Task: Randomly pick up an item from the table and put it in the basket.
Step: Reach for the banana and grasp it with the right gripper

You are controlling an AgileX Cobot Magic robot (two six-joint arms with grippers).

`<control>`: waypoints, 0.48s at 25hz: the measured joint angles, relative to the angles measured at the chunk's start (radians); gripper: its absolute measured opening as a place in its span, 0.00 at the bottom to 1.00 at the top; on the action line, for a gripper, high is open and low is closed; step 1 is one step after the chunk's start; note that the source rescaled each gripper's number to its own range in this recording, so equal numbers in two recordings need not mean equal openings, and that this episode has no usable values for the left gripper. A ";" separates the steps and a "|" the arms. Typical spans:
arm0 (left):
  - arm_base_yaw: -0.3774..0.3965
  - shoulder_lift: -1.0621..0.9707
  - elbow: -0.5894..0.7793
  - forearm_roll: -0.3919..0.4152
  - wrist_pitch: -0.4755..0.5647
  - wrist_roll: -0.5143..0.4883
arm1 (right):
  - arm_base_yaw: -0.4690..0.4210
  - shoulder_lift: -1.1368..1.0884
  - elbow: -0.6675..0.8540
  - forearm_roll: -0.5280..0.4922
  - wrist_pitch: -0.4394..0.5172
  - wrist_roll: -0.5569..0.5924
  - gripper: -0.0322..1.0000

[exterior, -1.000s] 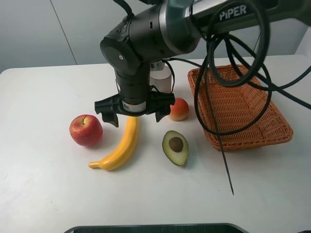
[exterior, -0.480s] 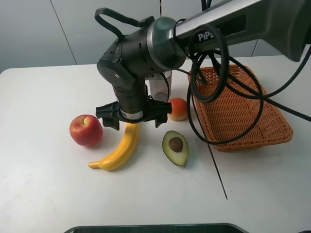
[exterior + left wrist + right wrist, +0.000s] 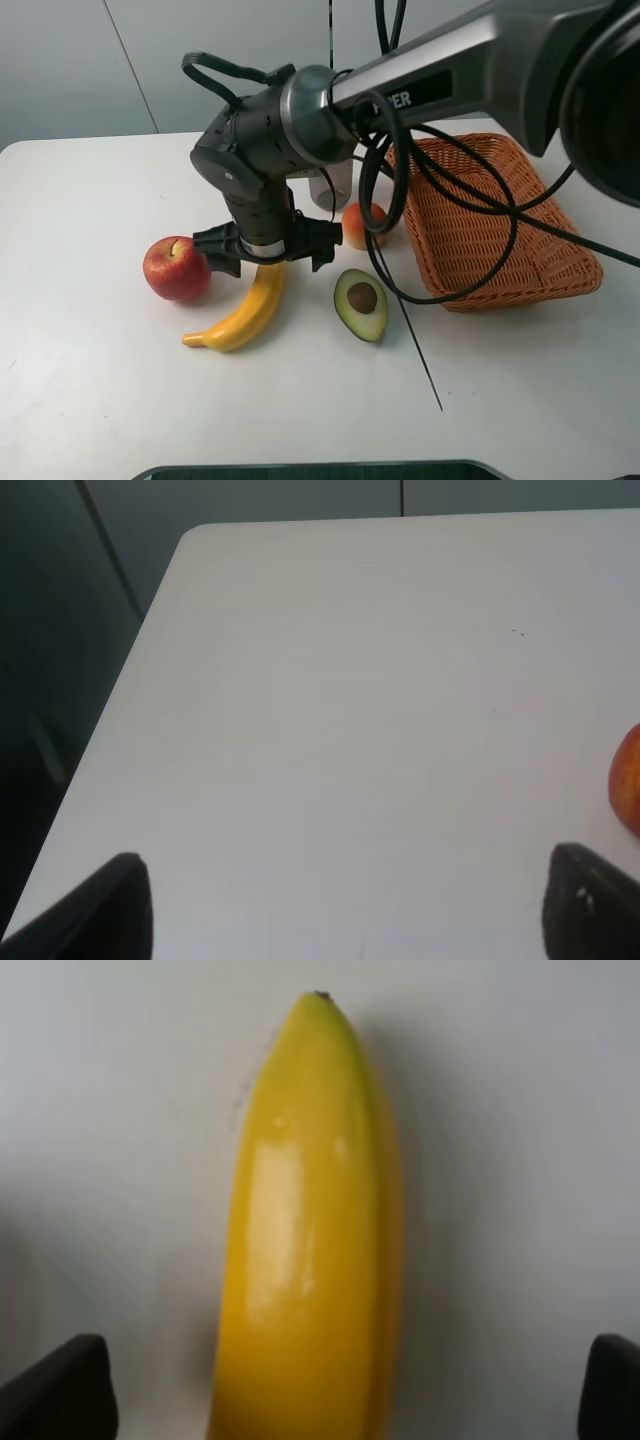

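I need to grab the banana (image 3: 310,1240) with my right gripper next, by its thick middle part, so that I can put it in the wicker basket.
The yellow banana (image 3: 245,308) lies on the white table (image 3: 90,380) between a red apple (image 3: 177,268) and a halved avocado (image 3: 361,303). My right gripper (image 3: 270,252) reaches across from the right and hangs low over the banana's far end, open, one finger on each side. In the right wrist view the banana (image 3: 310,1240) fills the middle between the open fingertips (image 3: 60,1390). The wicker basket (image 3: 560,275) stands at the right and holds nothing. My left gripper (image 3: 350,915) is open and empty over bare table, with the apple's edge (image 3: 628,792) beside it.
A grey translucent cup (image 3: 331,186) stands behind the right gripper. A small orange-red fruit (image 3: 361,225) sits beside the basket's left rim. Black cables (image 3: 400,250) loop from the right arm over the basket's left side and the table in front of it.
My right gripper has come down and a little nearer over the banana's far end, still open. The arm and its cables have swung leftward. The fruits and basket have not moved.
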 joint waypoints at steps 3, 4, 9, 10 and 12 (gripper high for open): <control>0.000 0.000 0.000 0.000 0.000 0.000 | 0.000 0.011 0.000 0.000 0.002 0.000 1.00; 0.000 0.000 0.000 0.000 0.000 0.000 | 0.000 0.013 0.000 0.000 0.002 -0.002 1.00; 0.000 0.000 0.000 0.000 0.000 0.000 | 0.000 0.013 0.000 0.000 0.007 -0.005 1.00; 0.000 0.000 0.000 0.000 0.000 0.000 | 0.000 0.013 0.000 0.000 0.011 -0.004 0.97; 0.000 0.000 0.000 0.000 0.000 0.000 | 0.000 0.013 0.000 0.000 0.011 -0.004 0.83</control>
